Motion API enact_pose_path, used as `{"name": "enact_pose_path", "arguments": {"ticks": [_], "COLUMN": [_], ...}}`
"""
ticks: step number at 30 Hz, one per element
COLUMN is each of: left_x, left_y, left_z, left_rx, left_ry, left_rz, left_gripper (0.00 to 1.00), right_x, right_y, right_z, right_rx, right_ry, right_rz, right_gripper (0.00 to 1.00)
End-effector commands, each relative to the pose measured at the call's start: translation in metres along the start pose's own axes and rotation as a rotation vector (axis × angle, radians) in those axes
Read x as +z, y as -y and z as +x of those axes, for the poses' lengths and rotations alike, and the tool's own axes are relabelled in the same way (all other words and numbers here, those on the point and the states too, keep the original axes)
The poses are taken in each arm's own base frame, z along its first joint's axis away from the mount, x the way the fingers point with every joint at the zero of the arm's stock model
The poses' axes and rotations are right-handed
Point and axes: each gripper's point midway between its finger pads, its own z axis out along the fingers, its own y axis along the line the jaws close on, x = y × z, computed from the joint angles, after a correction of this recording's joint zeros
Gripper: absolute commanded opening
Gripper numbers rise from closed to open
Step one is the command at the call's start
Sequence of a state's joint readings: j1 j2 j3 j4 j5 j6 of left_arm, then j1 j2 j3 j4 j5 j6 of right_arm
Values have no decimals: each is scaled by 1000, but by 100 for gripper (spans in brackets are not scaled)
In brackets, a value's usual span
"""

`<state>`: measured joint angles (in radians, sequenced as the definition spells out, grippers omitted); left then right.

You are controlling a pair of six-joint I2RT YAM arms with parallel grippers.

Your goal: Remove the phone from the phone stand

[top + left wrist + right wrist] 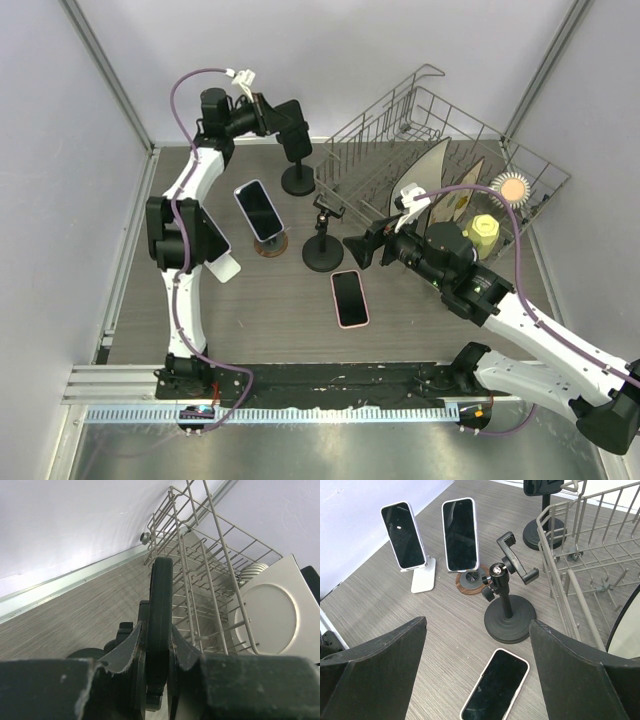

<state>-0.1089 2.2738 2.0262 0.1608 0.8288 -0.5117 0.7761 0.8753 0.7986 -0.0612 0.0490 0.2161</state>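
My fingers touch both sides of the phone inside the clamp [288, 120] [158, 651]. The phone would come up with its round-based stand hanging along if I raised my left gripper now.
A black phone [295, 135] stands in the clamp of a black round-based stand [297, 181] at the back of the table. My left gripper [280, 118] is shut on this phone. In the left wrist view the phone [161, 587] is edge-on between both fingers [131, 642], with the gripper [156, 628] closed around it. My right gripper [358, 250] is open and empty, hovering above a pink-cased phone [350, 298] that lies flat on the table. The right wrist view shows that phone [495, 690] under the open gripper [478, 630].
An empty black clamp stand [322, 245] is mid-table. A phone on a wooden round stand [258, 210] and a phone on a white stand [403, 535] are to the left. A wire dish rack [440, 130] with plates and a yellow cup [485, 232] is at the back right.
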Motion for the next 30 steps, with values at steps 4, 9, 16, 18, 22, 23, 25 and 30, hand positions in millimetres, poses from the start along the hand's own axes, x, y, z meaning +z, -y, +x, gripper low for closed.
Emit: {"name": "enact_pose_path", "arguments": {"ticks": [4, 9, 16, 18, 22, 23, 25, 30], "left_x": [-36, -61, -93, -106, -134, -151, -156, -191], "left_y": [77, 114, 174, 198, 229, 249, 244, 272], "left_z": [-101, -136, -165, -170, -170, -173, -154, -108], "left_rx": [250, 313, 350, 361, 352, 371, 337, 258], "left_ry": [236, 336, 429, 445, 483, 510, 487, 475], "left_rz": [27, 17, 77, 85, 27, 21, -81, -194], "left_gripper": [0, 0, 0, 0, 0, 0, 0, 0], "right_x": [-7, -11, -19, -21, -28, -28, -30, -32], "right_y": [-9, -9, -7, -7, -6, -5, -2, 0], "right_z": [-26, -28, -31, -34, -36, -36, -37, -37], "right_rx": [8, 9, 19, 23, 29, 28, 30, 29], "right_ry": [66, 67, 72, 78, 83, 83, 88, 77], "right_rz": [-32, -28, -17, -15, -4, -1, 15, 28], "right_gripper": [89, 88, 88, 88, 88, 88, 88, 88]}}
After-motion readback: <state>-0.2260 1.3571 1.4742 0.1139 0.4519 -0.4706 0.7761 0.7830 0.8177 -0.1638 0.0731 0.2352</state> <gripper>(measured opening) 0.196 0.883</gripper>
